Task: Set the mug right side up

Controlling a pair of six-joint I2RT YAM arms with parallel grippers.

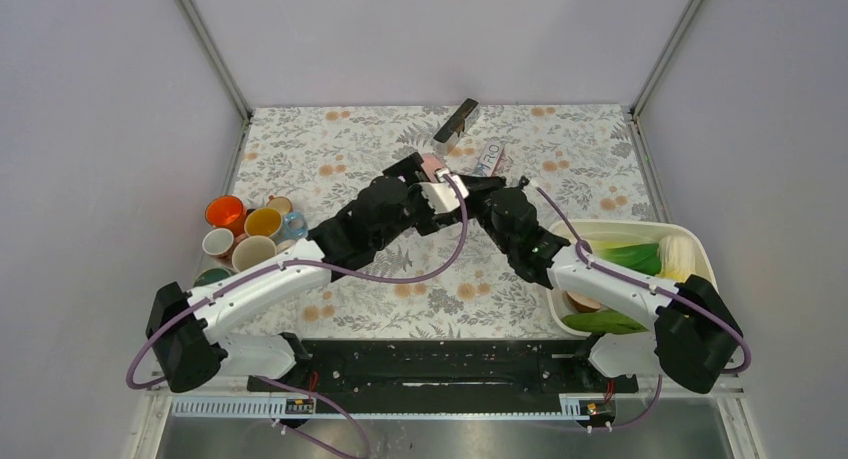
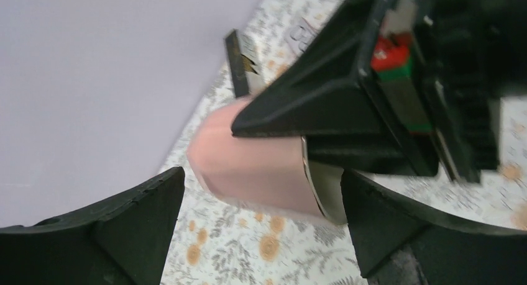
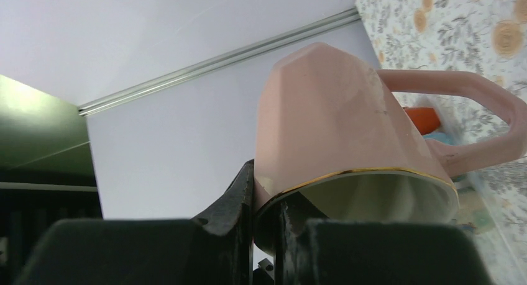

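Note:
The pink mug's free rim is beside my right gripper. My left gripper needs to grab that rim next, with one finger inside the mug's opening, to take the mug over and set it upright.
The pink mug (image 1: 432,165) with a gold rim is at the table's middle back, tipped on its side high above the floral cloth. My right gripper (image 3: 264,195) is shut on its rim, with one finger outside the wall and one inside the mouth. The mug body (image 3: 329,117) points away from the right wrist camera, handle to the right. In the left wrist view the mug (image 2: 255,167) lies between and beyond the tips of my left gripper (image 2: 261,198), which is open wide and does not touch it. In the top view the left gripper (image 1: 412,176) is right next to the right gripper (image 1: 452,184).
Several cups (image 1: 250,234) stand in a cluster at the left edge. A white basin (image 1: 690,241) with vegetables sits at the right. A black block (image 1: 456,120) and a printed packet (image 1: 488,159) lie just behind the mug.

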